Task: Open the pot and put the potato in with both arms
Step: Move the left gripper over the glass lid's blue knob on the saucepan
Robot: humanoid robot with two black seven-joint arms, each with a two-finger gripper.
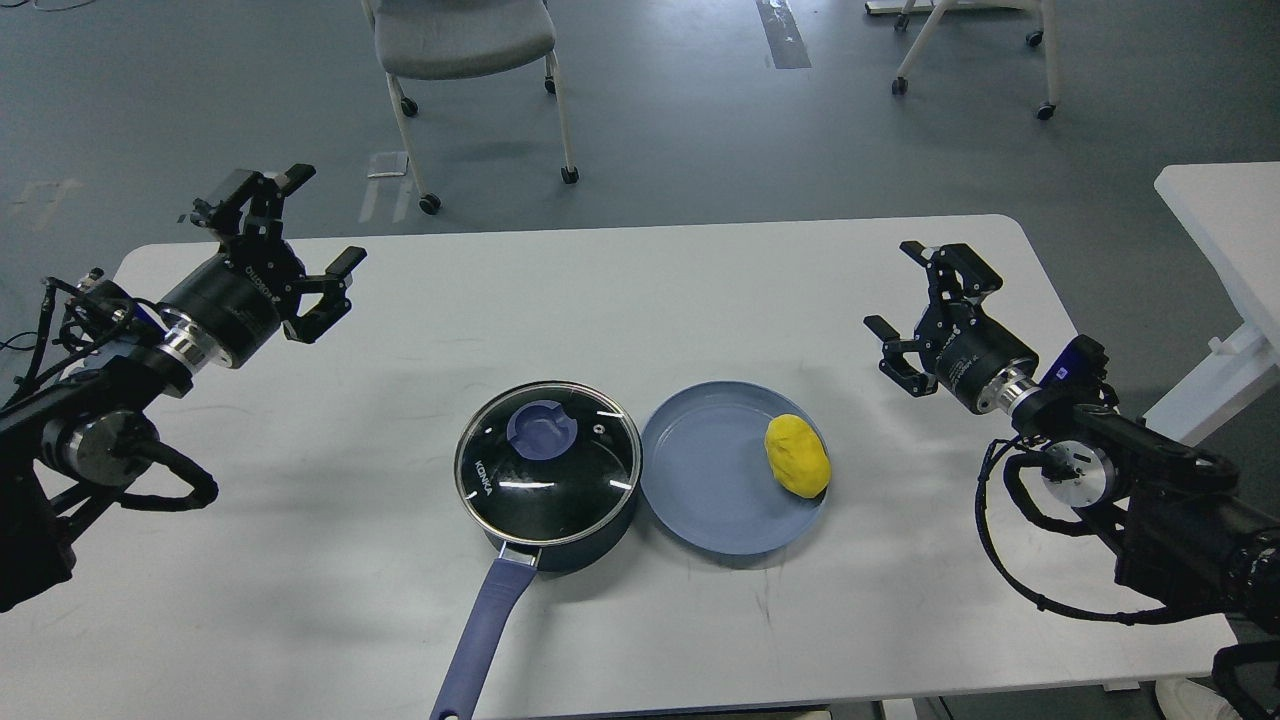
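Note:
The glass lid is too wide for my fingers and its rim sits flush on the pot, so my left gripper should grab its narrow blue knob (542, 430) next.
The dark pot (548, 478) stands near the table's front centre, its blue-purple handle (490, 630) pointing toward me. Its glass lid (580, 480) marked KONKA, with a blue knob (541, 428), sits on it. Just right of the pot, the yellow potato (797, 456) lies on the right side of a shallow blue plate (700, 490). My left gripper (315, 225) hovers open at the table's far left, well away from the pot. My right gripper (898, 298) is open too, held above the table right of the plate. Neither holds anything.
The white table (640, 290) ends close in front of the pot handle. A grey wheeled chair (465, 60) stands beyond the far edge, another chair base (975, 50) at back right. A second white table (1225, 230) is at the right.

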